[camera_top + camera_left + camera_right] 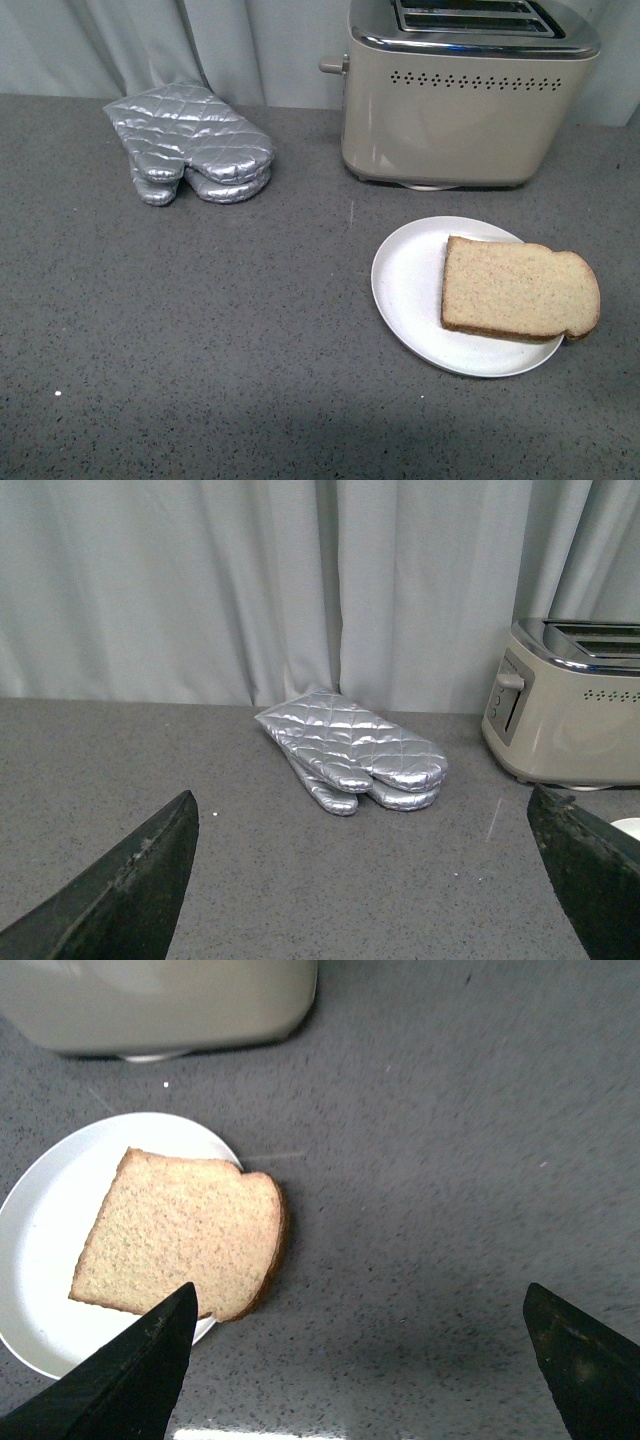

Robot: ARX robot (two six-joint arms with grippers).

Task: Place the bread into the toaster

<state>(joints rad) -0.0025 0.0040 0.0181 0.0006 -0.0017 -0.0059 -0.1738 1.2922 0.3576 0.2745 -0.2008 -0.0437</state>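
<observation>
My right gripper should next pick up the bread by its rounded crust edge [272, 1255] to put it into the toaster.
A slice of light-brown bread [518, 290] lies flat on a white plate [410, 280], its rounded end hanging over the plate's right rim. Behind the plate stands the beige toaster [450, 115] with chrome top, two slots and a lever knob on its left side. Neither arm shows in the front view. My right gripper [360, 1305] hovers open over bare counter just beside the bread [180, 1230], one fingertip near the slice's edge. My left gripper [365, 815] is open above the counter, facing the oven mitt, with the toaster [570, 705] off to one side.
A silver quilted oven mitt [190, 140] lies at the back left of the dark grey speckled counter [200, 330]. A pale curtain [250, 580] hangs behind the counter.
</observation>
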